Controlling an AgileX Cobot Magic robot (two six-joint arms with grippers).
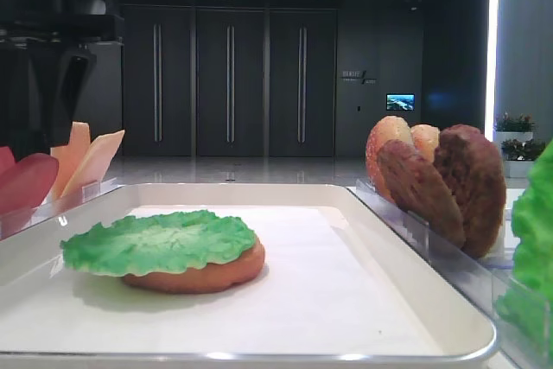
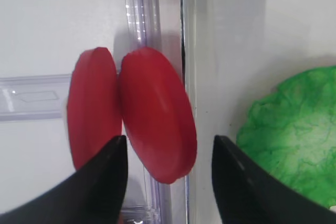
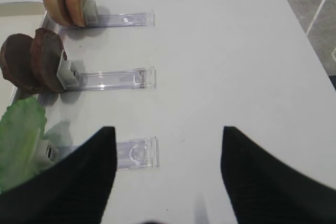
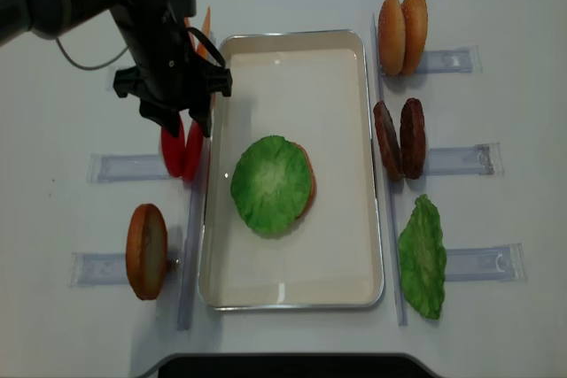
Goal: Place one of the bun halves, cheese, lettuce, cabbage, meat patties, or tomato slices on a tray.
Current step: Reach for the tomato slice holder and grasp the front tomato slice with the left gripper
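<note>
I should grab the tomato slice nearer the tray by its exposed upper edge with my left gripper, because the slice is standing with its bottom in the clear holder.
Two red tomato slices stand on edge in a clear holder left of the white tray. My left gripper is open, and its black fingers straddle the slice nearer the tray without closing on it. From above, the left gripper hovers right over these tomato slices. On the tray, a green lettuce leaf lies on a bun half. My right gripper hangs open over bare table with nothing between its fingers.
Right of the tray, clear holders carry two bun halves, two meat patties and a lettuce leaf. One bun half stands at the front left. Cheese slices sit behind the tomatoes, partly hidden by the left arm from above.
</note>
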